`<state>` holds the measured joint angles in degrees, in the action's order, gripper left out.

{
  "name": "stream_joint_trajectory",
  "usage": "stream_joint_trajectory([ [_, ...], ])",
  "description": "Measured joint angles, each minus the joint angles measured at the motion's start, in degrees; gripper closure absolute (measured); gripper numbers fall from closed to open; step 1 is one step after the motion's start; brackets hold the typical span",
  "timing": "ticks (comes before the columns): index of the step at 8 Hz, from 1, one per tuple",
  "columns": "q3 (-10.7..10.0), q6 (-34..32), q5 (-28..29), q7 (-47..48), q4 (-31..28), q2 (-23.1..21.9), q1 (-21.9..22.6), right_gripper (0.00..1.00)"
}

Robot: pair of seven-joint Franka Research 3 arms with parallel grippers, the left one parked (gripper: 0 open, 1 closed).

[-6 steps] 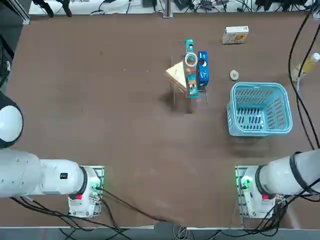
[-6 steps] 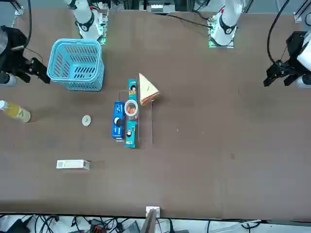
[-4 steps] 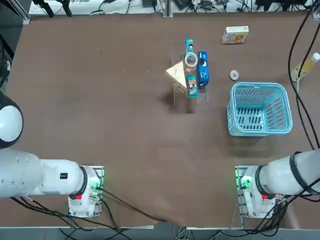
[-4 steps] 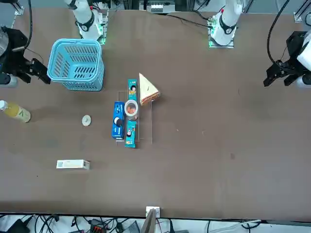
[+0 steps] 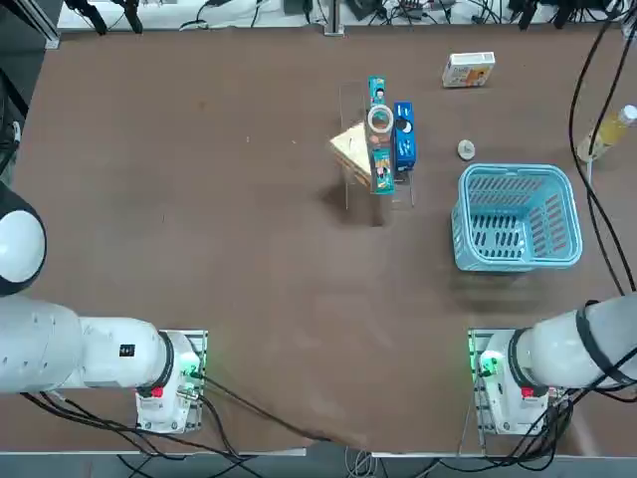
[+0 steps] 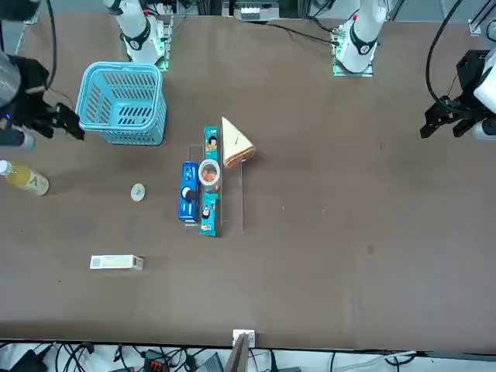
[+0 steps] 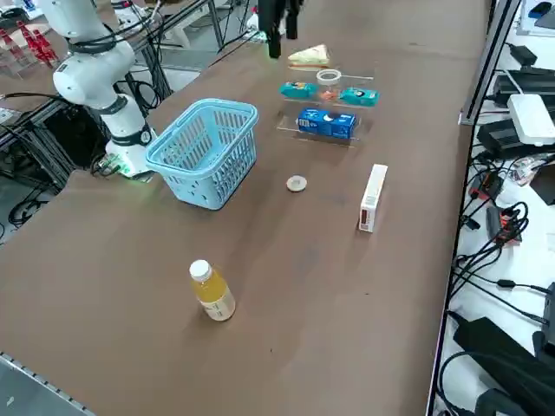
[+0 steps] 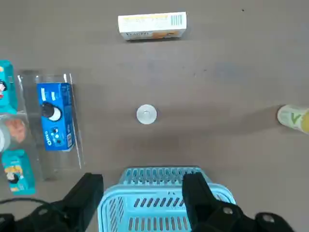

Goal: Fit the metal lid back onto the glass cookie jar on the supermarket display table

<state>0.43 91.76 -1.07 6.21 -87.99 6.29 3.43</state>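
Note:
The metal lid needs to go onto the glass cookie jar [image 6: 209,173], so my right gripper needs to grab it by its center knob [image 6: 138,191] next.
The metal lid [image 5: 466,149] [image 6: 137,192] [image 8: 146,114] lies flat on the dark-brown display table [image 5: 199,199], between the blue basket and a white box. The glass cookie jar [image 5: 380,119] [image 6: 209,173] [image 7: 328,76] stands uncovered among teal snack packs on a clear tray, left of the lid in the top view. My right gripper [image 8: 142,193] [image 6: 66,120] hangs open and empty high above the basket's edge. The lid is on the table well past its fingertips [image 8: 91,186]. The gripper's fingertips show at the top view's far edge.
A blue basket [image 5: 518,217] sits just near of the lid. A white box [image 5: 468,70] lies farther back, and a yellow drink bottle [image 7: 212,293] stands near the table's right edge. A wrapped sandwich [image 5: 350,149] and a blue pack [image 5: 403,134] flank the jar.
In the front view my right gripper has shifted slightly toward the basket. The lid, jar and other items have not moved.

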Motion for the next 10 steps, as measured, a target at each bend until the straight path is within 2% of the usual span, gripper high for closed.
stream_joint_trajectory([
  [6, -0.2, 18.7, 0.0, 2.4, -3.3, 16.0, 0.5, 0.00],
  [10, 0.0, 37.0, 0.1, 5.4, -16.9, 17.8, 1.5, 0.00],
])
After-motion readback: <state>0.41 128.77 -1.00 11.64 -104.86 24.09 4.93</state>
